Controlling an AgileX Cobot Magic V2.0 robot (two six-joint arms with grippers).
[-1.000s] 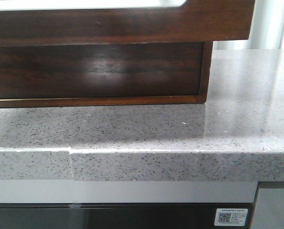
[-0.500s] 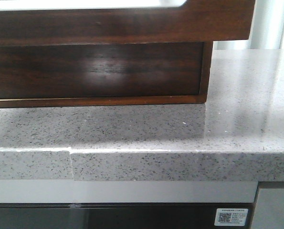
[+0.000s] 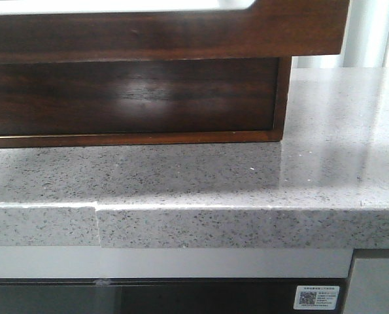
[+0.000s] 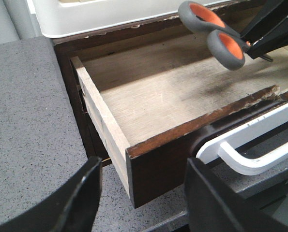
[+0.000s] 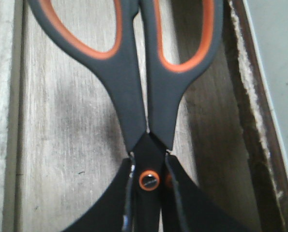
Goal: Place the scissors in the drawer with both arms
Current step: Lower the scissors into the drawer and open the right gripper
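I should let go of the scissors [image 5: 129, 87] with my right gripper, as they lie between the drawer's sides in the right wrist view and would rest on the drawer's pale bottom.
The drawer [image 4: 158, 166] stands pulled open, with a pale wooden floor and a dark brown front; in the front view its glossy front [image 3: 161, 33] overhangs the cabinet. My right gripper [image 5: 148, 193] is shut on the scissors [image 5: 129, 87] at the pivot, with the grey and orange handle loops pointing away from it. It holds the scissors [image 4: 229, 43] in the air above the drawer's floor [image 5: 61, 121]. My left gripper [image 4: 144, 193] is open, its fingers [image 4: 81, 193] on either side of the drawer's front corner, and holds nothing. Neither gripper shows in the front view.
A white looped handle [image 4: 252, 147] lies along the drawer's front. The dark wooden cabinet [image 3: 129, 98] stands on a speckled grey countertop [image 3: 246, 176], which also shows beside the drawer [image 4: 27, 121]. A white object [image 4: 110, 14] rests on the cabinet's top.
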